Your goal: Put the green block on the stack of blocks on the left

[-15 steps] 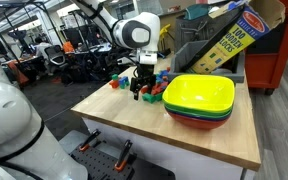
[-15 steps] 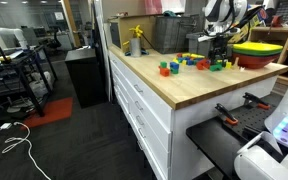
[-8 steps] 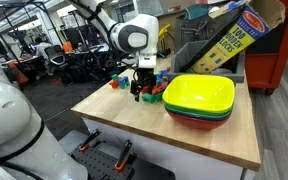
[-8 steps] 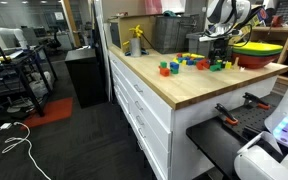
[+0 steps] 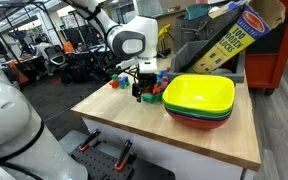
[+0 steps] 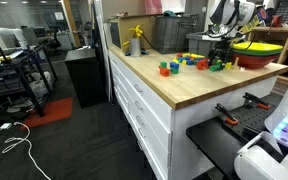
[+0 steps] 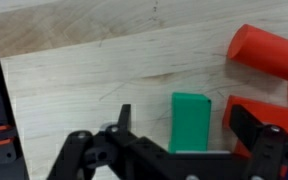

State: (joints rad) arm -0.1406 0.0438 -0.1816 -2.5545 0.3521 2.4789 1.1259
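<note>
I will next grip the green block from above by its long sides, across its narrow width. Its bottom then stays free, so I can set the block on the stack.
In the wrist view a small green block (image 7: 190, 118) stands on the wooden table between my fingers. My gripper (image 7: 185, 112) is open, with a gap on each side of the block. A red block (image 7: 274, 118) lies just beyond the right finger (image 7: 252, 128). In both exterior views the gripper (image 5: 144, 88) (image 6: 218, 56) is low over the scattered heap of coloured blocks (image 6: 198, 62), with the green block just under the fingers. The small stack of blocks, red, blue and green (image 5: 117, 82) (image 6: 169, 68), stands apart from the heap, nearer the table's end.
A red cylinder (image 7: 269, 52) lies near the green block. A pile of big bowls with a yellow-green one on top (image 5: 199, 100) (image 6: 259, 48) stands close beside the heap. The table edge (image 6: 174, 100) is near. A silver can with a yellow toy in it stands at the far end.
The arm's wrist has shifted a little sideways and down. The gripper stays low over the heap of blocks and remains open.
</note>
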